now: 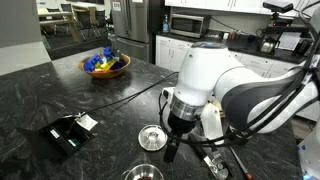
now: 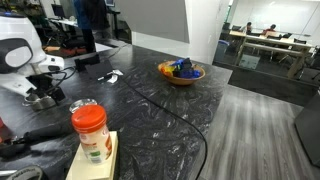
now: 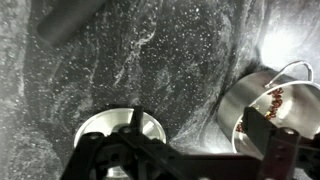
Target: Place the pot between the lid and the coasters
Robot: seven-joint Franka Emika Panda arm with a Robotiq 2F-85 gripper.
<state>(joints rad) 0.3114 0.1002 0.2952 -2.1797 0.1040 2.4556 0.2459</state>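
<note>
I need to grab the pot's rim with my gripper next, so its handle and base stay free. Then I can place the pot (image 3: 268,98) upright between the lid and the coasters.
The pot (image 3: 268,98), shiny steel with red-brown beans inside, is at the right of the wrist view. It also shows at the bottom edge of an exterior view (image 1: 142,173), partly cut off. The lid (image 1: 152,137), a flat steel disc with a knob, lies on the dark counter beside the gripper. In the wrist view the lid (image 3: 105,130) is at the lower left. My gripper (image 3: 198,122) is open and empty, low over the counter. One finger is over the lid's edge and the other over the pot's rim. The tan coasters (image 2: 108,160) lie near the front with a jar on them.
A red-lidded jar (image 2: 90,130) stands on the coasters. A wooden bowl of colourful things (image 1: 105,65) sits at the far side of the counter, also in the other exterior view (image 2: 182,72). A black object (image 1: 68,132) lies left of the lid. A black cable (image 1: 130,97) crosses the counter.
</note>
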